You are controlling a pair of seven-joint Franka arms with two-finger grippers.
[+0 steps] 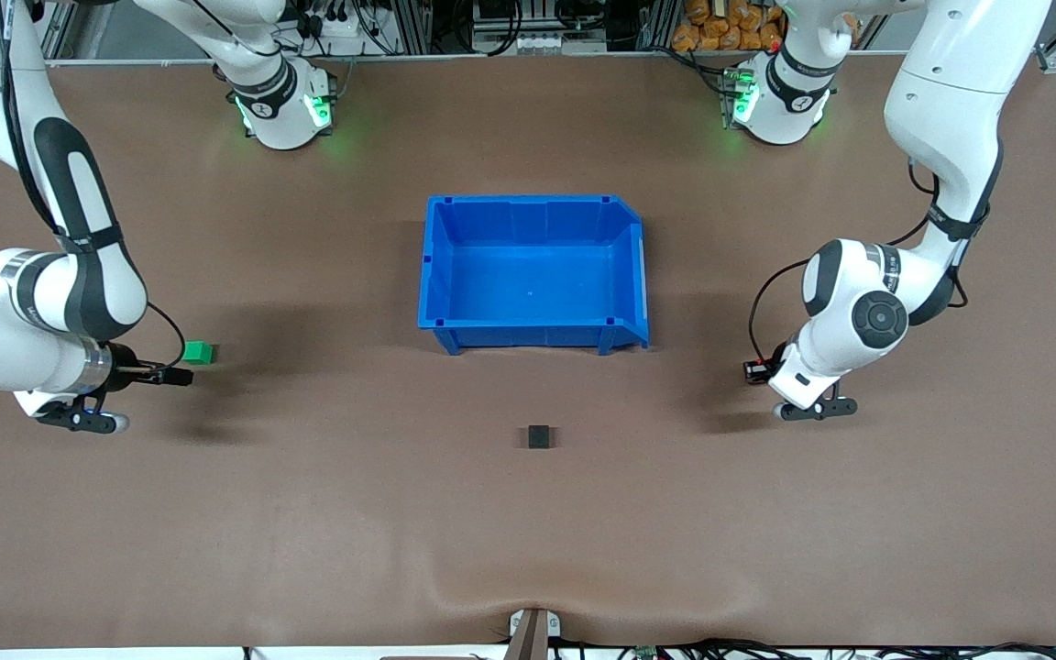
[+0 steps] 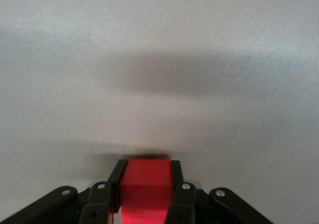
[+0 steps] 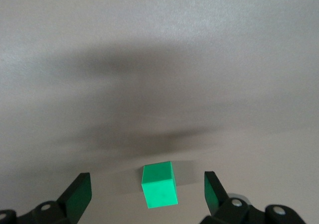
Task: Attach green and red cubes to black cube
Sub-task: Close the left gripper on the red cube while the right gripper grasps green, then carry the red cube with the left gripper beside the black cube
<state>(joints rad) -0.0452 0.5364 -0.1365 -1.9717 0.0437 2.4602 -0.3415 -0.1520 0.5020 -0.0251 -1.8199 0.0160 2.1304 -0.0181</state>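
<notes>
My right gripper is to hold the green cube [image 1: 199, 352] next by its opposite sides, so that it can attach the cube to the black cube [image 1: 539, 437].
The black cube [image 1: 539, 437] sits alone on the brown table, nearer to the front camera than the blue bin. The green cube [image 1: 199, 352] lies toward the right arm's end of the table. My right gripper [image 1: 178, 375] is low beside it; in the right wrist view the gripper [image 3: 147, 190] is open, with the green cube [image 3: 159, 185] between its fingers and untouched. My left gripper [image 1: 757, 370] is low at the left arm's end of the table. In the left wrist view it [image 2: 146, 171] is shut on the red cube [image 2: 146, 186].
A large blue bin [image 1: 533, 321], nothing in it, stands at the table's middle, farther from the front camera than the black cube. Both arm bases stand along the table's top edge.
</notes>
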